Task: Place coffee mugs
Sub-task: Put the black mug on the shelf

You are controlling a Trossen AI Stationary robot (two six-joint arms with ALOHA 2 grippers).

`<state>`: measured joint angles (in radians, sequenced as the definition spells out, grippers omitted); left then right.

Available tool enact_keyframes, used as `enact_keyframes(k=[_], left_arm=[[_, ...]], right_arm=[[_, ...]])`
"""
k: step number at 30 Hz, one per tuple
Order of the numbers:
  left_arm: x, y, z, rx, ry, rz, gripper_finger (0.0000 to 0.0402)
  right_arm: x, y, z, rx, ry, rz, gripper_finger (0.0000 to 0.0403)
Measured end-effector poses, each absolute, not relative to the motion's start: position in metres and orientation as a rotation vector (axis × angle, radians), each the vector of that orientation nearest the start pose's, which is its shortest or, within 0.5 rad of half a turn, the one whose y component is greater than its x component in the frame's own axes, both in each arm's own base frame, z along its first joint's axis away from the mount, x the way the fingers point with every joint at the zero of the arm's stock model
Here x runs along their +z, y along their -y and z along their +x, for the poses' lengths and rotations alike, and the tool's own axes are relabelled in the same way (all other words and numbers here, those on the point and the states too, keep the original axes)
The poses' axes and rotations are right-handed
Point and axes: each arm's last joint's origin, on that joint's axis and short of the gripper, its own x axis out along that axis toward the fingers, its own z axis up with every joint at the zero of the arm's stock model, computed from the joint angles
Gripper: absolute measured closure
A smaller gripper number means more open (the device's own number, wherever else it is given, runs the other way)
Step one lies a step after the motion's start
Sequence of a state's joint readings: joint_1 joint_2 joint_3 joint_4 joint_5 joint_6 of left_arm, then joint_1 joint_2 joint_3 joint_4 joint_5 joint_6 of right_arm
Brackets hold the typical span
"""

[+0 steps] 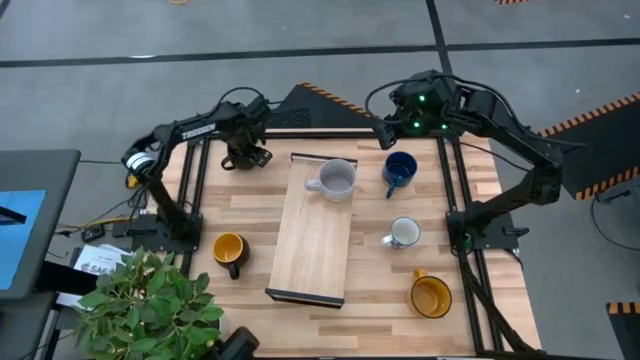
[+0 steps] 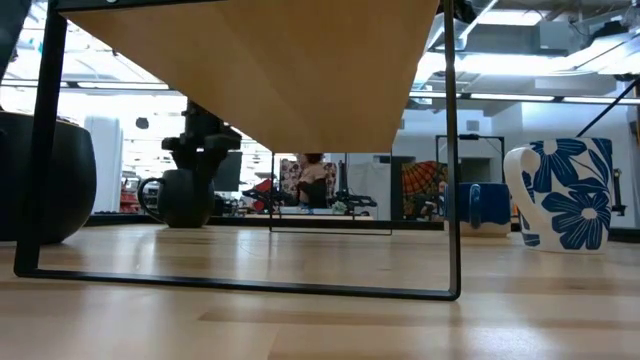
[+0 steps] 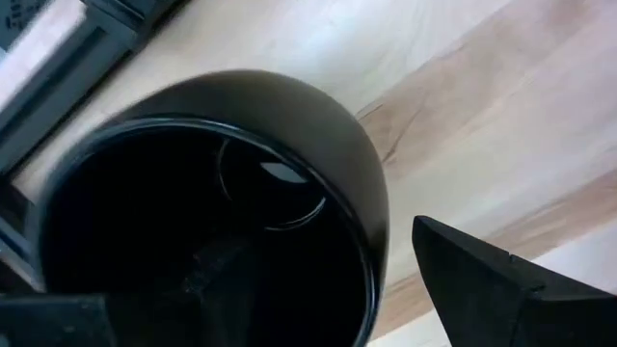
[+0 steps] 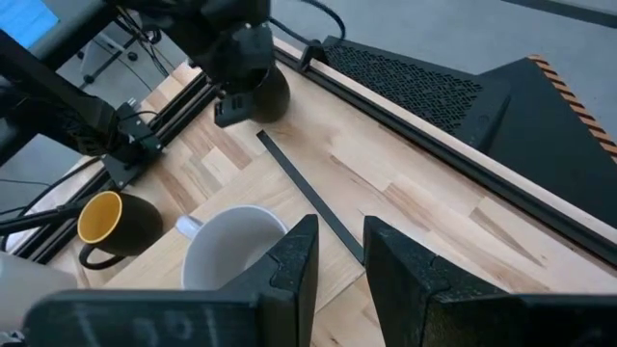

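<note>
My left gripper grabs the black mug by its rim (image 3: 357, 226) next, to place the mug on the wooden board.
The black mug (image 1: 246, 158) stands upright on the table's far left part, its handle (image 2: 148, 196) showing in the low view. My left gripper (image 3: 260, 270) is open just above it, one finger (image 3: 482, 280) outside the wall, the other (image 3: 58, 323) over the mouth's edge. The pale grey mug (image 1: 335, 180) stands on the board's far end. The dark blue mug (image 1: 400, 170), the white mug (image 1: 404, 233), one yellow-orange mug and one black mug with a yellow inside (image 1: 228, 250) stand on the table. My right gripper (image 4: 342, 231) hovers at the far edge, fingers a narrow gap apart, holding nothing. My left gripper comes at the black mug's rim (image 3: 371, 222) from above, pointing down, with the mug's wall between its fingers. A gap shows between the outer finger and the wall. Whether the other finger touches the rim, I cannot tell. The mug's base is on the table.
A long light wooden board (image 1: 312, 235) runs near to far down the table's middle, raised on a thin black frame (image 2: 452, 200). Black rails lie (image 1: 190, 190) flat along both table sides. A potted plant (image 1: 150, 300) sits at the near left corner.
</note>
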<state>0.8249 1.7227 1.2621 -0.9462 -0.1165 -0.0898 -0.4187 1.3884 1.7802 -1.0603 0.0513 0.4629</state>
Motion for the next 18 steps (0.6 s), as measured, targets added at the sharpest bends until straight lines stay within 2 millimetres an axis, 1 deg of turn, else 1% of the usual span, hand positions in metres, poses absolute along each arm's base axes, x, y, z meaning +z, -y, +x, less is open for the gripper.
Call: enact_keyframes(k=[3, 5, 7, 11, 12, 15, 18], left_arm=[[0.21, -0.239, 0.219, 0.834, -1.343, -0.573, 0.0173], [0.21, -0.239, 0.219, 0.831, -1.344, -0.563, 0.0207], [0.21, -0.238, 0.222, 0.831, -1.338, -0.547, 0.0253], [0.214, -0.233, 0.223, 0.814, -1.335, -0.536, 0.0368], [0.216, -0.232, 0.223, 0.809, -1.335, -0.536, 0.0383], [0.227, -0.225, 0.222, 0.803, -1.332, -0.517, 0.039], [0.251, -0.217, 0.223, 0.796, -1.32, -0.491, 0.0396]], right_arm=[[0.452, 0.104, 0.229, -0.6, -0.549, 0.561, 0.029], [0.452, 0.104, 0.229, -0.601, -0.549, 0.561, 0.029], [0.452, 0.104, 0.229, -0.6, -0.549, 0.561, 0.029], [0.452, 0.104, 0.229, -0.6, -0.547, 0.56, 0.029], [0.452, 0.104, 0.229, -0.6, -0.547, 0.56, 0.029], [0.453, 0.104, 0.23, -0.599, -0.541, 0.559, 0.029], [0.453, 0.104, 0.23, -0.598, -0.535, 0.559, 0.029]])
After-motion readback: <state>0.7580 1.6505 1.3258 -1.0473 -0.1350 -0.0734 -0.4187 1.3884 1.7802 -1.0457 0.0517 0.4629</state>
